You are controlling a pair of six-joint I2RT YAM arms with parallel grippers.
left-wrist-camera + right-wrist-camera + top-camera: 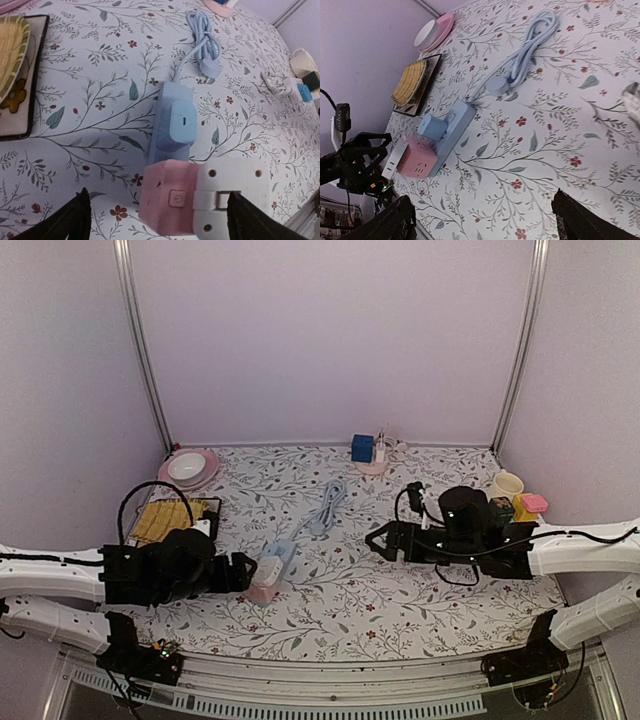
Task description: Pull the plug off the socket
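Observation:
My right gripper is to grip the white plug block (232,196) next, across its narrow width. It leaves the pink cube socket (167,197) to my left gripper.
A pale blue power strip (285,550) lies in the middle of the table. A blue plug block (181,122) sits in its top face. A pink cube socket (167,197) with a white plug block (232,195) on its side sits at the strip's near end. My left gripper (243,572) is open; in the left wrist view (160,227) the cube lies just ahead, between the finger lines, untouched. My right gripper (378,538) is open and empty to the right of the strip. The strip (452,131), blue plug (431,126) and cube (416,157) lie well ahead of it (485,225).
The strip's coiled blue cable (328,505) lies behind it. A pink plate with a white bowl (188,468) and a dark mat with a yellow item (170,520) are at the left. A blue cube (361,448) stands at the back centre, a cream cup (506,485) and a pink sponge (533,503) at the back right.

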